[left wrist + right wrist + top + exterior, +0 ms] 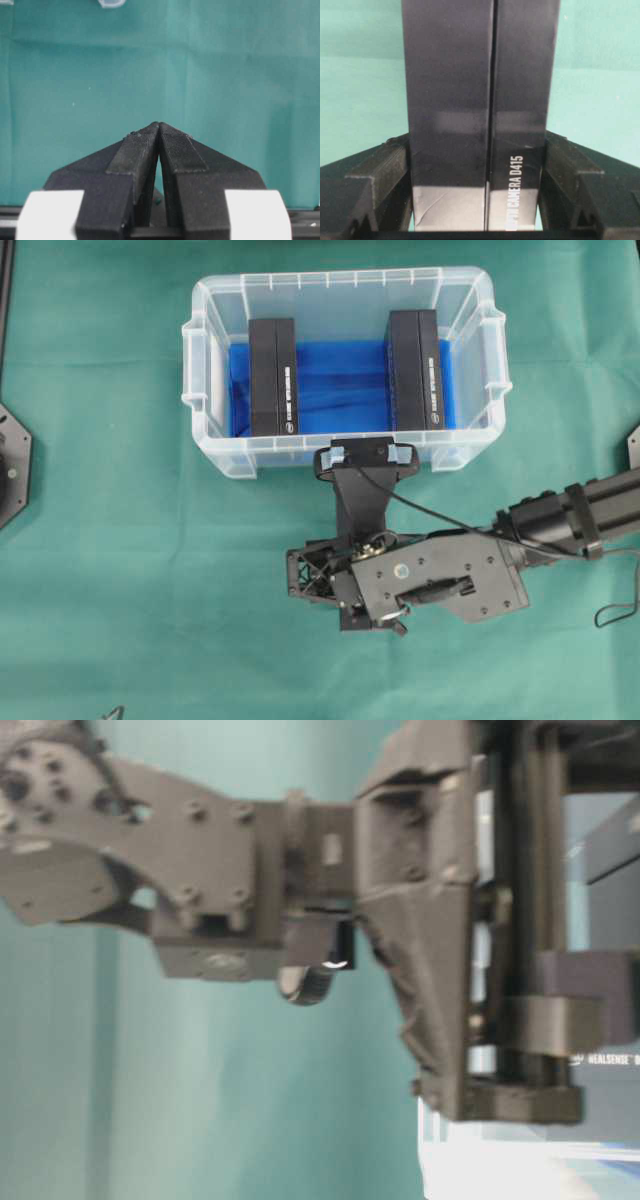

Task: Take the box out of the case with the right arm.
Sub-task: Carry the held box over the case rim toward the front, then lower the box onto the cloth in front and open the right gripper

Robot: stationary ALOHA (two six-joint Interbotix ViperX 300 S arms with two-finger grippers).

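The black box's lower end is down at the green cloth and the box would rest there, so my right gripper releases the box now.
The case (470, 445) is a clear bin with a blue lining, standing at the back middle. Two black boxes stand in it, one at the left (272, 377) and one at the right (416, 370). My right gripper (477, 165) is shut on a third black box (475, 100) printed "CAMERA D415", holding it over the green cloth outside the case. In the overhead view the right arm (440, 575) sits just in front of the case, its lattice gripper (315, 575) hides the held box. My left gripper (159, 126) is shut and empty above bare cloth.
Green cloth (120, 590) covers the table. A black arm base (12, 465) sits at the left edge. A thin black cable (615, 610) loops at the right edge. The table-level view is filled by the blurred right arm (430, 920).
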